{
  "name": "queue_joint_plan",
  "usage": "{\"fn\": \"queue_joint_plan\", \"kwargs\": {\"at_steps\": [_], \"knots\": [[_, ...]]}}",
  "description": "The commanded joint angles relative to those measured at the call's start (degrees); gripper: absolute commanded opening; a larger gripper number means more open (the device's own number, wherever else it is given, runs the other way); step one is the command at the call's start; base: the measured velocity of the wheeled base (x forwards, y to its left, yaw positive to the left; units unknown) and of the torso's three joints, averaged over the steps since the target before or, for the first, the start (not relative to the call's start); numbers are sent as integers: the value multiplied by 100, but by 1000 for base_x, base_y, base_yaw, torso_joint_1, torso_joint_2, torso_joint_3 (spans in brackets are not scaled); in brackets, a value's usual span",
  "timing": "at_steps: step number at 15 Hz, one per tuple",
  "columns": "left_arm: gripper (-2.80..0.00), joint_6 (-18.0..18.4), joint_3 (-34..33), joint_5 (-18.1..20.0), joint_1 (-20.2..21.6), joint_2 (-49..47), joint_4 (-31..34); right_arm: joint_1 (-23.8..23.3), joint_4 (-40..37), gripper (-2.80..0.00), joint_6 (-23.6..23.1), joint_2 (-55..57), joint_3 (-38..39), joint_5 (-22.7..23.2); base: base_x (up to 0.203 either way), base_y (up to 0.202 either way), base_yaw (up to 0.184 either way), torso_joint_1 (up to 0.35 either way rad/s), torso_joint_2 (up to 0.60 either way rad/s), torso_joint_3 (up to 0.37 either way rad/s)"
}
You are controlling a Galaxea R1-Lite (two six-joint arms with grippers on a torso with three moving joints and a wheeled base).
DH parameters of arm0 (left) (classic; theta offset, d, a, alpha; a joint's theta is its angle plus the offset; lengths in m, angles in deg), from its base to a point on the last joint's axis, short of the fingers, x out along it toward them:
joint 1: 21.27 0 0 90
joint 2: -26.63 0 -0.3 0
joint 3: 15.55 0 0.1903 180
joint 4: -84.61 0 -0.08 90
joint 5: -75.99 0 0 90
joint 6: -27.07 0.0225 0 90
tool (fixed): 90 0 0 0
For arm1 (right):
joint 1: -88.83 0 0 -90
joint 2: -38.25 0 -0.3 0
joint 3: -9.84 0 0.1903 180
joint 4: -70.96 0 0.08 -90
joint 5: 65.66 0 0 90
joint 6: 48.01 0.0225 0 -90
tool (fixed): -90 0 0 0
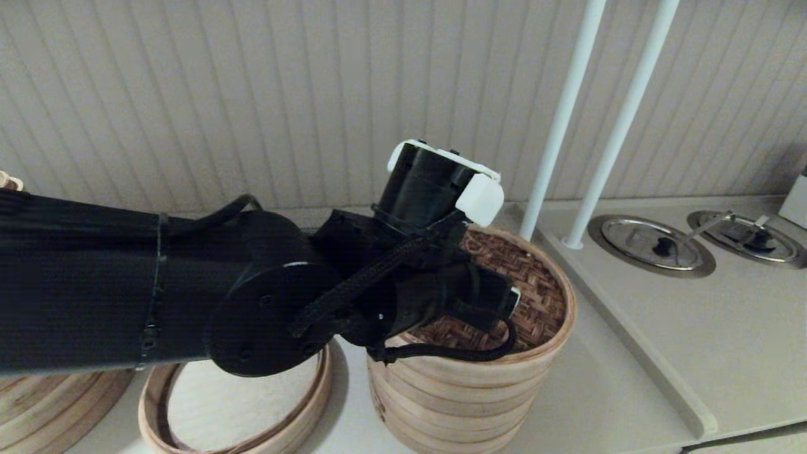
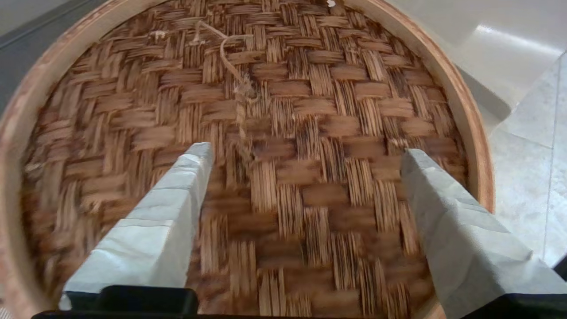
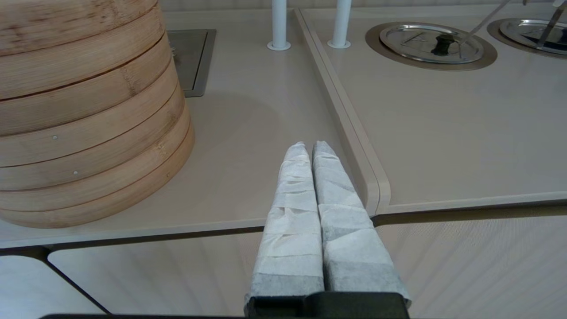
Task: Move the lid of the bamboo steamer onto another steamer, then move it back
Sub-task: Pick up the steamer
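Note:
My left gripper grabs the bamboo steamer lid (image 2: 288, 133) by its knot loop (image 2: 243, 106) next. Then my left gripper moves the lid onto the other steamer.
The bamboo steamer lid (image 1: 536, 284), dark brown woven with a pale rim, lies on top of the multi-tier bamboo stack (image 1: 454, 397). My left arm reaches across from the left and covers much of it. In the left wrist view the lid (image 2: 288, 133) fills the picture, its small knot loop (image 2: 239, 84) lying beyond the fingertips. My left gripper (image 2: 305, 153) is open just above the weave, with nothing between its fingers. The other steamer (image 1: 149, 407), a low single tray with a white liner, sits left of the stack, partly under my arm. My right gripper (image 3: 308, 145) is shut and empty by the counter's front edge.
A bigger bamboo stack (image 1: 57, 403) stands at the far left. Two white poles (image 1: 555, 139) rise behind the lidded stack. A raised ridge (image 1: 630, 334) divides off the right counter, which has two steel lids (image 1: 652, 243) set in it. A recessed metal panel (image 3: 190, 62) lies behind the stack.

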Motion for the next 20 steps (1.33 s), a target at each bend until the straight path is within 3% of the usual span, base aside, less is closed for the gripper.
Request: {"fn": "queue_joint_plan", "kwargs": {"at_steps": [1,8,14,20], "knots": [[0,-12,168,-28,2,-241,-10,1,1,-280,1,9,26,-1,0,0,0,0,0,0],[0,3,223,-53,11,-329,-11,1,1,-280,1,9,26,-1,0,0,0,0,0,0],[0,-6,311,-53,258,-372,-19,1,1,-280,1,9,23,-1,0,0,0,0,0,0],[0,30,287,-62,319,-484,-371,1,1,-280,1,9,26,-1,0,0,0,0,0,0]]}}
